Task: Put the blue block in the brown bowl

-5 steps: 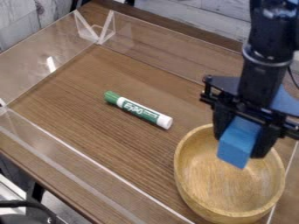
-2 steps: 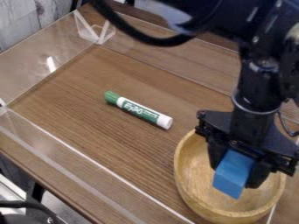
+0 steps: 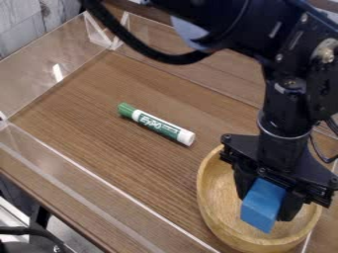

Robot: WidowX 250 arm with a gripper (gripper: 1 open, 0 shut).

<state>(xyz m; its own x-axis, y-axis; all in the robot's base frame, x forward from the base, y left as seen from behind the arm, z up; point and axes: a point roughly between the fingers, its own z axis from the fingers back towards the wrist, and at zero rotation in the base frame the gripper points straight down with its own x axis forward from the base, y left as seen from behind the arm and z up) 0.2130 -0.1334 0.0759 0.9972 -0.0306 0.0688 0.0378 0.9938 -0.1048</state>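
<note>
The blue block's lower end is low inside the brown bowl [image 3: 219,210], close over the bowl's bottom, so it is now time for my gripper to release the block.
The blue block [image 3: 266,206] hangs upright low inside the brown bowl [image 3: 219,210], which sits at the front right of the wooden table. My gripper [image 3: 274,184] comes down from above and is shut on the blue block's top end, with its black fingers on either side. The block's lower end is close to the bowl's floor; whether it touches I cannot tell. The arm hides part of the bowl's far rim.
A green-and-white marker [image 3: 154,124] lies on the table left of the bowl. Clear acrylic walls [image 3: 53,69] fence the table on the left, back and front. The arm's dark body [image 3: 264,40] fills the upper right.
The gripper has sunk lower with the blue block, bringing it from above the bowl's rim down into the bowl. The marker has not moved.
</note>
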